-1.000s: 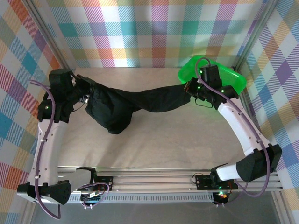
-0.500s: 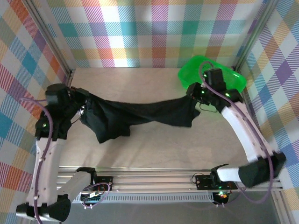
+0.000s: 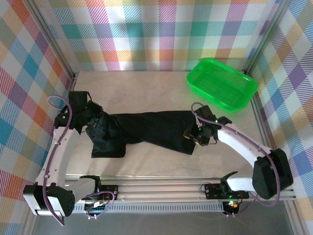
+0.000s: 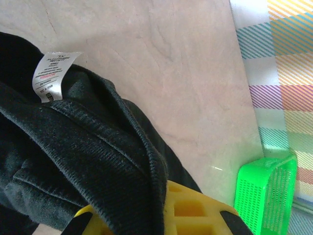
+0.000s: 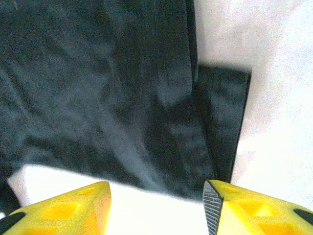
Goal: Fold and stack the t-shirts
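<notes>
Next, my right gripper grabs the black t-shirt's edge opposite my left gripper, to stretch and spread the t-shirt for folding.
One black t-shirt (image 3: 146,129) lies stretched left to right across the middle of the table, bunched at its left end. My left gripper (image 3: 89,115) is shut on that bunched end. In the left wrist view the ribbed hem (image 4: 98,161), with a white label (image 4: 54,76) on the cloth above it, runs down between the yellow fingers (image 4: 200,210). My right gripper (image 3: 193,135) hovers at the shirt's right end. Its jaws stand open in the right wrist view (image 5: 156,205), over bare table, just off the cloth's edge (image 5: 146,122), with nothing between them.
A green mesh basket (image 3: 193,81) stands at the back right corner, also seen in the left wrist view (image 4: 266,196). Checked walls close the table on three sides. The aluminium rail with the arm bases (image 3: 161,188) runs along the near edge.
The shirt hung between both grippers and now lies on the table. The right gripper came from the basket toward the near middle, opened and let go. The left arm shifted nearer, still gripping.
</notes>
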Available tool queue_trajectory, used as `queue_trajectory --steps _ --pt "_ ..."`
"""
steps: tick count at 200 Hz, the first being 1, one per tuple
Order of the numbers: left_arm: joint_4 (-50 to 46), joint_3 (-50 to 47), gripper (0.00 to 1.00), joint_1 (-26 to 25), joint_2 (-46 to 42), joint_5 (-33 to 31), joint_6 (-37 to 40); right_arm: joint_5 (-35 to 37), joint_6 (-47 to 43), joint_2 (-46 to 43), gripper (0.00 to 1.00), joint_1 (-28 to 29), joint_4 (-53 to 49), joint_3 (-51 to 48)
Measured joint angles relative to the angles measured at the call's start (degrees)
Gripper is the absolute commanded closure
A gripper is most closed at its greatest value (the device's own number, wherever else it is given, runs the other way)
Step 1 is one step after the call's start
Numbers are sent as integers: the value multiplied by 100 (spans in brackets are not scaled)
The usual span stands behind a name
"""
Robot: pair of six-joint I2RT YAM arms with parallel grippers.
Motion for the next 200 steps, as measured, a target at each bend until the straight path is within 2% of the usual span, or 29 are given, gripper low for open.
queue_trajectory --steps 32,57,68,84,99,100,107,120,157,200 --pt "-2 0 100 0 0 22 4 -157 260 94 44 -7 79 -505" --pt "-4 0 100 0 0 44 44 -328 31 754 43 11 306 -389" --pt "-7 0 100 0 0 46 48 -380 -50 1084 47 24 378 -273" --pt "-7 0 100 0 0 48 48 -459 -122 1386 57 48 481 -179" --pt "-7 0 100 0 0 79 50 -505 -125 1493 77 59 498 -142" --pt "-4 0 100 0 0 83 50 -509 -140 1495 80 59 503 -140" --pt "-4 0 100 0 0 107 50 -525 -146 1515 91 61 529 -129" --pt "-7 2 100 0 7 153 50 -518 -144 1534 100 61 501 -66" --pt "-48 356 100 20 164 251 90 -243 -385 1231 100 52 168 1062" --pt "59 1709 100 24 286 284 85 -214 -984 446 100 -302 437 3106"
